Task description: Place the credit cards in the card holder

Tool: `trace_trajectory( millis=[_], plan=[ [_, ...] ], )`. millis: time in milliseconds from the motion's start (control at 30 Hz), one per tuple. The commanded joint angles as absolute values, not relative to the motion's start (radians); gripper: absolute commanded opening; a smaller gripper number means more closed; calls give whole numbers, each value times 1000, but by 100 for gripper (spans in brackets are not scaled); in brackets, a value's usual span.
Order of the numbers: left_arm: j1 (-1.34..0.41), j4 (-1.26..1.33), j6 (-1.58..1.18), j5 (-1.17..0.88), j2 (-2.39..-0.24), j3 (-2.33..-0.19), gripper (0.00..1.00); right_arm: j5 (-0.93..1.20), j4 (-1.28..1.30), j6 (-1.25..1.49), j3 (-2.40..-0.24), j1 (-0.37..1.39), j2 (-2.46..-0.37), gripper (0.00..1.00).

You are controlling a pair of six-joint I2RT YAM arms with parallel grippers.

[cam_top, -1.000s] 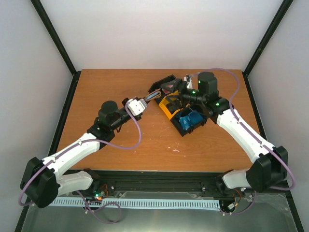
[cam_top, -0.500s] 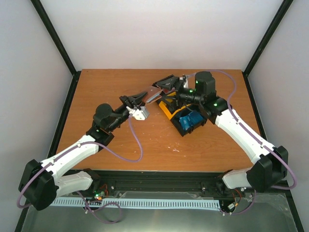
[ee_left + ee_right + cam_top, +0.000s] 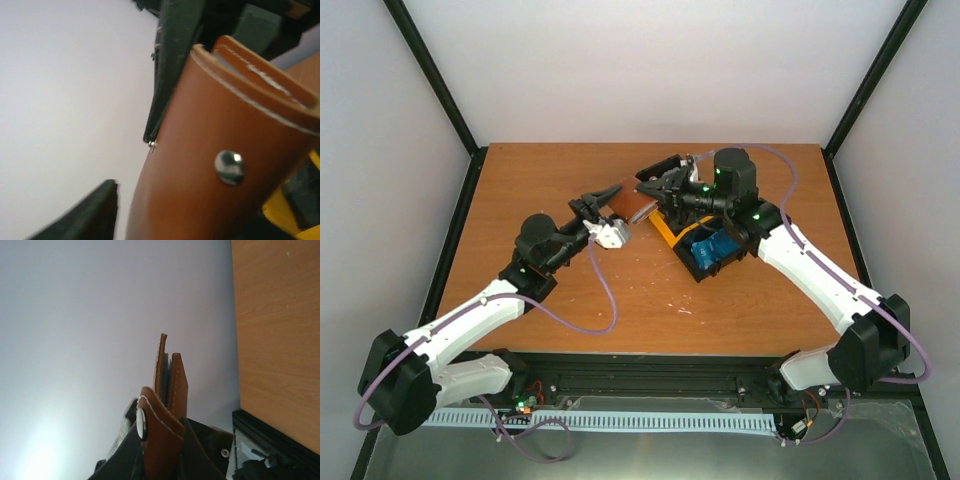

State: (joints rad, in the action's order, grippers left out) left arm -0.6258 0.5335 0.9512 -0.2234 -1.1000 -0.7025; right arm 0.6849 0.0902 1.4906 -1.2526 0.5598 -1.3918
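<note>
Next, my left gripper grips the brown card holder (image 3: 210,165) by its side with the metal stud (image 3: 228,169), which leaves the open slot free for cards.
The brown card holder (image 3: 636,206) hangs in the air above the table's far middle, between both grippers. My right gripper (image 3: 658,187) is shut on it; in the right wrist view its dark fingers (image 3: 200,455) clamp the card holder's (image 3: 175,385) lower part, the strap with its snap (image 3: 140,423) on the left. A dark card edge (image 3: 165,371) shows between the leather flaps. My left gripper (image 3: 608,197) stands open around the holder (image 3: 210,165); one finger (image 3: 87,215) is clear of the leather. A blue shiny packet sits in the tray.
A black-and-yellow compartment tray (image 3: 670,226) lies just right of the holder, under my right arm. The table's black frame edge (image 3: 260,430) shows in the right wrist view. White scuff marks (image 3: 682,298) dot the wooden top in front.
My right gripper has moved in from the right and shut on the card holder. My left gripper's jaws have parted from it. The holder has tilted and shifted slightly.
</note>
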Motion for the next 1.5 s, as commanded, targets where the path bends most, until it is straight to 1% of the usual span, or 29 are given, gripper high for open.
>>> trace_trajectory(
  millis=[0, 33, 67, 133, 233, 300, 367, 467, 567, 633, 700, 800, 833, 867, 900, 933, 1033, 1133, 1167, 1267, 1300, 1333, 1367, 1400, 1433, 1467],
  plan=[
    [-634, 475, 711, -112, -1055, -752, 70, 652, -14, 1424, -1242, 567, -1378, 4],
    [-633, 433, 629, -83, -1039, -756, 78, 641, -32, 1381, -1239, 566, -1379, 4],
    [-633, 371, 536, -62, -1024, -765, 82, 626, -25, 1331, -1238, 566, -1379, 3],
    [-634, 243, 315, -27, -990, -781, 87, 593, -35, 1235, -1226, 563, -1378, 3],
    [-629, 64, -83, 19, -954, -794, 91, 582, -124, 1162, -1174, 563, -1371, 3],
    [-622, -14, -322, -24, -943, -803, 95, 602, -141, 1129, -1166, 563, -1375, 3],
    [-621, -22, -508, -134, -930, -799, 98, 618, -158, 1105, -1161, 563, -1380, 3],
    [-620, 126, -745, -235, -875, -716, 100, 629, -199, 1110, -1143, 563, -1372, 4],
    [-614, 270, -954, -219, -848, -645, 100, 649, -249, 1143, -1121, 563, -1374, 4],
    [-596, 328, -1093, -221, -860, -611, 100, 668, -299, 1177, -1101, 564, -1375, 4],
    [-571, 455, -1192, -288, -882, -566, 100, 677, -329, 1205, -1085, 567, -1377, 4],
    [-544, 610, -1313, -335, -919, -524, 99, 695, -387, 1248, -1061, 569, -1377, 4],
    [-531, 632, -1338, -358, -934, -520, 97, 701, -400, 1262, -1055, 571, -1377, 5],
    [-504, 690, -1369, -423, -992, -549, 81, 707, -404, 1272, -1043, 580, -1377, 5],
    [-502, 687, -1372, -436, -1010, -565, 75, 707, -404, 1272, -1039, 583, -1377, 5],
    [-502, 684, -1368, -451, -1026, -580, 65, 707, -402, 1271, -1033, 588, -1376, 5],
    [-497, 704, -1370, -473, -1053, -588, 52, 706, -389, 1259, -1015, 593, -1379, 5],
    [-492, 731, -1381, -503, -1080, -586, 46, 704, -389, 1255, -991, 596, -1381, 5],
    [-491, 740, -1384, -515, -1091, -585, 42, 705, -390, 1253, -985, 596, -1382, 5],
    [-490, 762, -1385, -548, -1114, -586, 24, 705, -383, 1242, -970, 597, -1381, 6],
    [-489, 755, -1381, -552, -1116, -585, 17, 703, -370, 1229, -968, 596, -1379, 9],
    [-487, 735, -1370, -557, -1117, -584, 10, 702, -346, 1210, -966, 597, -1374, 15],
    [-483, 701, -1355, -563, -1116, -586, 4, 688, -306, 1178, -960, 595, -1364, 26],
    [-477, 652, -1330, -569, -1112, -588, 1, 655, -261, 1127, -950, 595, -1344, 39],
    [-472, 598, -1299, -579, -1108, -590, 1, 617, -215, 1086, -931, 595, -1322, 47],
    [-464, 545, -1268, -595, -1106, -589, 1, 583, -165, 1049, -913, 593, -1302, 53]
  ],
)
